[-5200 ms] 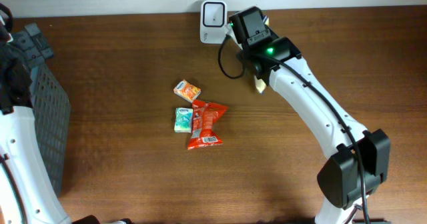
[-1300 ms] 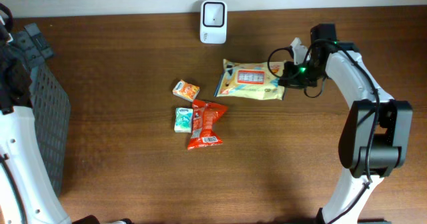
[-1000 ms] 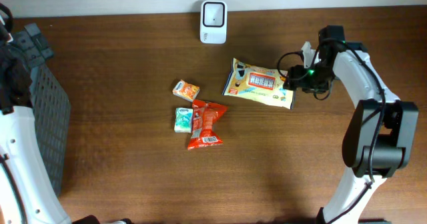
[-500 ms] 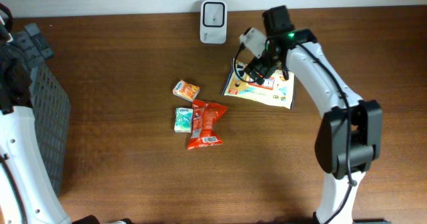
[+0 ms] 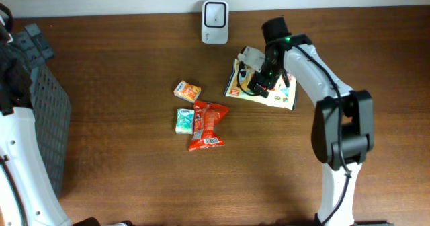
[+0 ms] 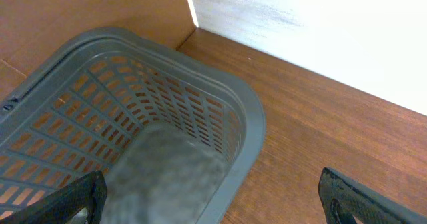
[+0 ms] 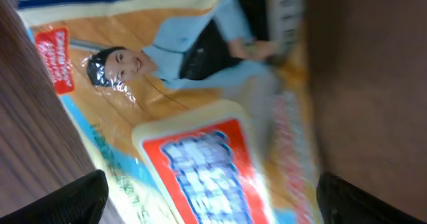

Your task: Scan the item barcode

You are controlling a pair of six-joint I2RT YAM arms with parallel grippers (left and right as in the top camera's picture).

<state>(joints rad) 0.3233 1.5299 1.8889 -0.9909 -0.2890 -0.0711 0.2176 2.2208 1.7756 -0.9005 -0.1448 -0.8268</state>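
My right gripper grabs the yellow snack bag across its label [image 5: 270, 87] next, leaving the bag's other side open to the scanner [image 5: 215, 13].
The white barcode scanner [image 5: 215, 13] stands at the table's back edge. A yellow snack bag [image 5: 286, 96] with a red and blue label lies flat on the wood, to the right of and nearer than the scanner. My right gripper [image 5: 258, 79] hovers just above it, open, with nothing between its fingers. In the right wrist view the yellow snack bag [image 7: 180, 111] fills the blurred frame and the right gripper [image 7: 220, 207] straddles its label. No barcode can be made out. My left gripper [image 6: 213, 201] is open over a grey basket [image 6: 247, 117].
A small orange box [image 5: 188, 91], a teal tissue pack [image 5: 184, 120] and a red snack bag [image 5: 207, 125] lie together at the table's middle. The grey basket [image 5: 44, 105] sits at the far left. The right arm's cable loops over the yellow bag.
My right gripper has opened and let go of the yellow bag, which now lies on the table. The right arm has swung left from the bag's right end to above it. The left arm has not moved.
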